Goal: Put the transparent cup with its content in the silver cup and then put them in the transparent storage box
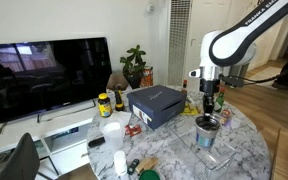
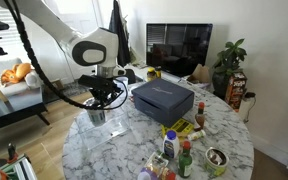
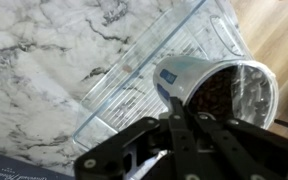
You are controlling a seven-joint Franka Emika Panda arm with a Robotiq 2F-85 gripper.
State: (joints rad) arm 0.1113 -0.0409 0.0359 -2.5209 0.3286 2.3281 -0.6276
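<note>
My gripper needs to lower the silver cup before it lets go, because the silver cup's base (image 1: 204, 146) (image 3: 162, 82) hangs tilted above the bottom of the transparent storage box.
In the wrist view the silver cup (image 3: 176, 76) holds the transparent cup (image 3: 256, 92), which has dark contents. My gripper (image 3: 184, 124) is shut on the near rim of the nested cups. They hang over one end of the transparent storage box (image 3: 134, 75), which lies on the marble. In both exterior views the gripper (image 1: 210, 107) (image 2: 101, 99) points down, with the cups (image 1: 207, 127) (image 2: 96, 116) just below it. The box (image 1: 214, 153) (image 2: 114, 128) shows faintly under them. I cannot tell whether the cups touch the box floor.
A big blue-grey box (image 1: 156, 104) (image 2: 164, 98) stands mid-table. A white cup (image 1: 112, 133), a yellow jar (image 1: 104, 103), sauce bottles (image 2: 184, 155) and a small bowl (image 2: 216, 157) stand around it. The table edge (image 1: 254, 130) is near the storage box.
</note>
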